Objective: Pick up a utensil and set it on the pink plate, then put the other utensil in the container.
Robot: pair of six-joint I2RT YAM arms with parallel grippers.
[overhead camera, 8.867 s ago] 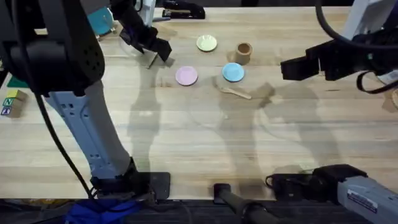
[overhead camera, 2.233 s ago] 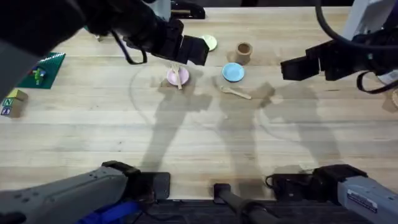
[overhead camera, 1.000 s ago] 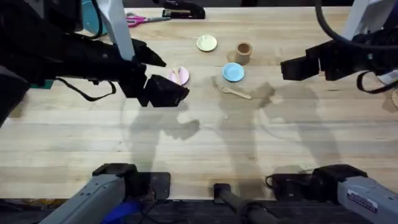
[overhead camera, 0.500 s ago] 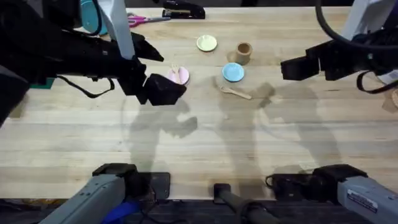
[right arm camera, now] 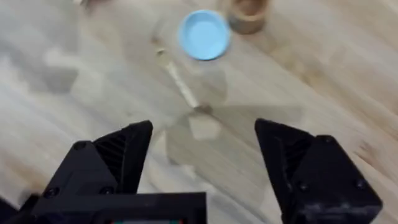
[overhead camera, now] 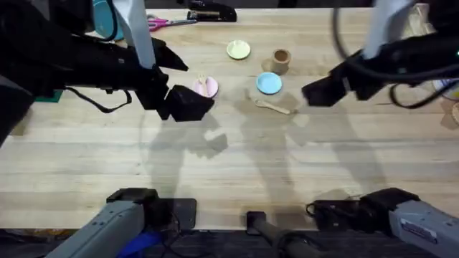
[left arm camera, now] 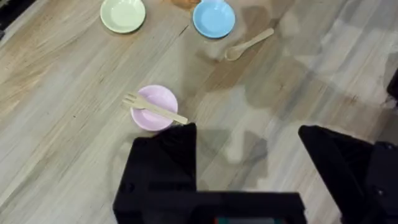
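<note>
The right gripper grabs the wooden spoon by its slim handle (overhead camera: 268, 106) next, to stand it in the container (overhead camera: 281, 60).
The fork (left arm camera: 155, 109) lies across the pink plate (left arm camera: 148, 119), tines past one rim and handle past the other. In the overhead view the pink plate (overhead camera: 209, 87) peeks out just beyond my left gripper (overhead camera: 193, 104). That left gripper (left arm camera: 249, 155) hangs open and empty, pulled back from the plate. The spoon (overhead camera: 272, 107) rests flat on the table near the blue plate; it also shows as the spoon (left arm camera: 249, 45) and the spoon (right arm camera: 180, 78). My right gripper (overhead camera: 315, 93) is open and hovers to the right of it. The container (overhead camera: 281, 60) stands upright behind the blue plate.
A light blue plate (overhead camera: 269, 83) sits between the spoon and the container. A pale yellow plate (overhead camera: 238, 49) lies farther back. Scissors (overhead camera: 161, 23) and a black stapler (overhead camera: 211, 12) lie along the far edge. Bare wood stretches across the near half of the table.
My right arm has swung left and now hangs close to the spoon. My left arm, which set the fork on the pink plate earlier, has stayed put over the last half second.
</note>
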